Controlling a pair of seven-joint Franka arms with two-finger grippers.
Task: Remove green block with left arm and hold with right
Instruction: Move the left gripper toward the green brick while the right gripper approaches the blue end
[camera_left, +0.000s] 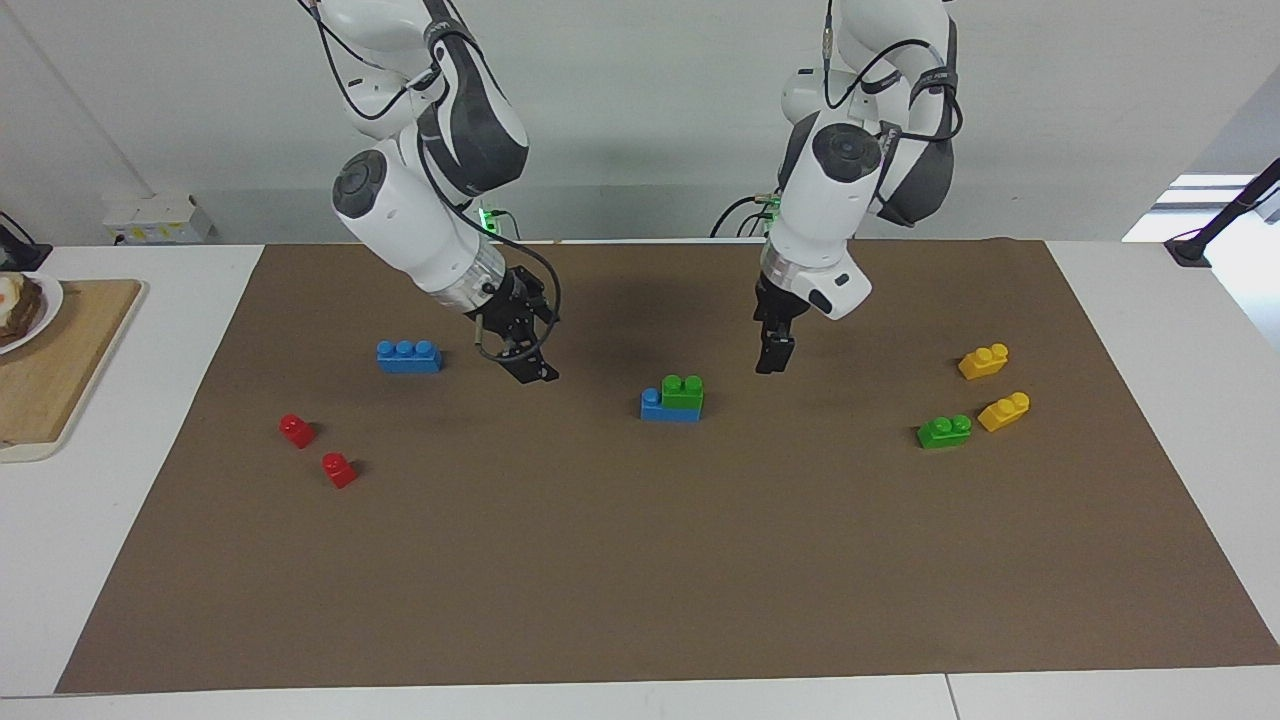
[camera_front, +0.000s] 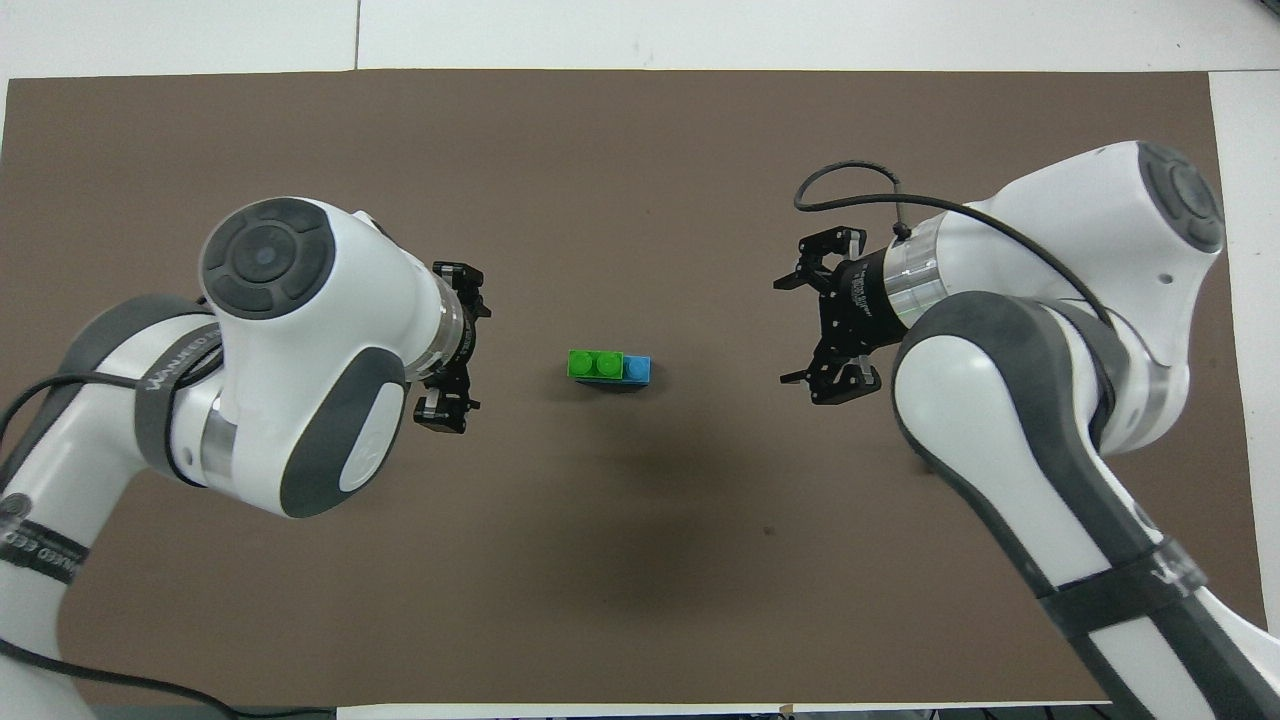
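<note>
The blue brick should be grabbed next by its uncovered end (camera_front: 638, 370) with my right gripper, to hold the stack while the green block (camera_front: 594, 363) comes off.
The green block (camera_left: 683, 390) has two studs and sits on one end of a blue brick (camera_left: 660, 408) at the middle of the brown mat; the pair also shows in the overhead view, green block (camera_front: 594, 363) on blue brick (camera_front: 637, 369). My left gripper (camera_left: 773, 360) hangs well above the mat beside the stack, toward the left arm's end, apart from it; in the overhead view the left gripper (camera_front: 468, 345) is open and empty. My right gripper (camera_left: 522, 362) hangs over the mat on the stack's other flank, open and empty, also in the overhead view (camera_front: 797, 328).
A second green brick (camera_left: 944, 431) and two yellow bricks (camera_left: 983, 360) (camera_left: 1004, 411) lie toward the left arm's end. A blue three-stud brick (camera_left: 409, 356) and two red blocks (camera_left: 296, 429) (camera_left: 339, 469) lie toward the right arm's end. A cutting board (camera_left: 60, 380) with a plate lies off the mat.
</note>
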